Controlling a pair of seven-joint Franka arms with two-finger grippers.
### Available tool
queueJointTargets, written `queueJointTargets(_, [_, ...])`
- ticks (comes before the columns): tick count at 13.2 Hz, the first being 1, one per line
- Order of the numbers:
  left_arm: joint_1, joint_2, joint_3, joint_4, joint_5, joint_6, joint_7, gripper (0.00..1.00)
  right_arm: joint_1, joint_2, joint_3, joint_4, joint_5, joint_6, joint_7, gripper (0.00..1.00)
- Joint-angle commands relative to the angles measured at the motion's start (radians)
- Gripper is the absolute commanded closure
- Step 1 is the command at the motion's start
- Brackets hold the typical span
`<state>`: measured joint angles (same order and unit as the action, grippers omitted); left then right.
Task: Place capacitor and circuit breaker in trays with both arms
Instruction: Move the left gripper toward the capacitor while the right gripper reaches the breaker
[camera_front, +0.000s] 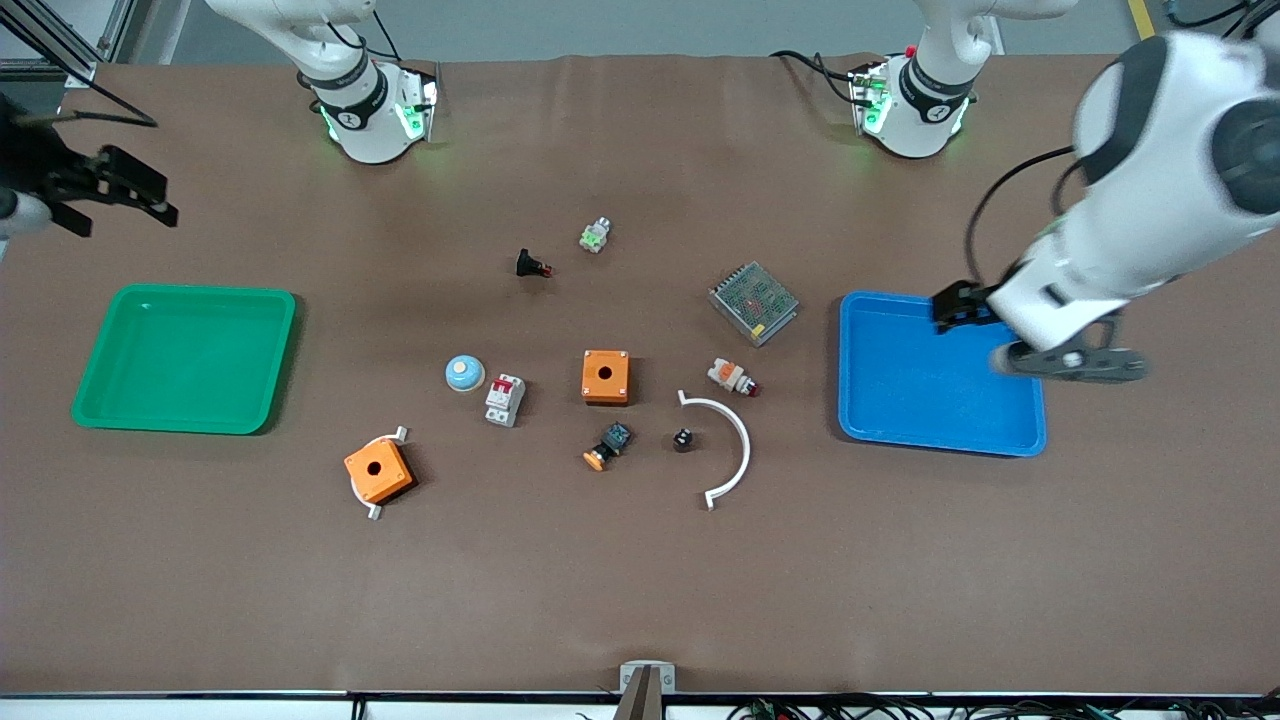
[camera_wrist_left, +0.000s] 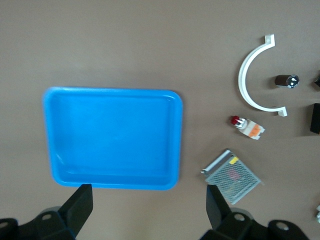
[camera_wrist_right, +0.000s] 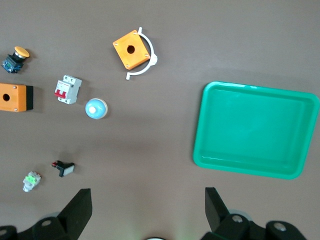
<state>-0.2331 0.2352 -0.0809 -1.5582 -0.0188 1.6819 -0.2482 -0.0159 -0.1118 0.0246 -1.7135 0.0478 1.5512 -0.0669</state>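
Observation:
I should next grab the capacitor by its cylindrical body (camera_front: 683, 440) with my left gripper. Then I can place the small black capacitor in a tray (camera_front: 941, 384).
The capacitor (camera_front: 683, 439), a tiny black cylinder, stands inside the curve of a white arc piece (camera_front: 742, 440). It also shows in the left wrist view (camera_wrist_left: 286, 81). The circuit breaker (camera_front: 505, 399), white with a red switch, lies beside a blue dome button (camera_front: 464, 373). It also shows in the right wrist view (camera_wrist_right: 67, 89). My left gripper (camera_front: 1070, 362) is open and empty, high over the blue tray's (camera_front: 860, 420) edge at the left arm's end; its fingers (camera_wrist_left: 80, 205) stand wide apart. My right gripper (camera_front: 115, 197) is open and empty, high over the table edge at the right arm's end.
A green tray (camera_front: 110, 400) lies at the right arm's end. Mid-table are two orange boxes (camera_front: 606, 377) (camera_front: 378, 470), a metal mesh unit (camera_front: 754, 301), a white-and-orange button (camera_front: 732, 376), an orange-capped button (camera_front: 607, 447), a black push-button (camera_front: 530, 265) and a small green-lit part (camera_front: 595, 235).

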Motion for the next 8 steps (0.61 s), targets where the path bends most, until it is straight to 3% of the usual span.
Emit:
queueJointTargets(1, [-0.092, 0.172, 0.003, 0.108, -0.012, 0.051, -0.161, 0.00, 0.112, 0.096, 0.003, 0.005, -0.016, 0.064, 0.154, 0.00])
queueJointTargets(4, [-0.182, 0.327, 0.004, 0.159, -0.007, 0.267, -0.316, 0.00, 0.194, 0.213, 0.003, 0.003, -0.016, 0.156, 0.235, 0.00])
queueJointTargets(8, [-0.277, 0.508, 0.006, 0.188, -0.012, 0.556, -0.380, 0.01, 0.336, 0.374, 0.001, 0.003, -0.017, 0.298, 0.476, 0.00])
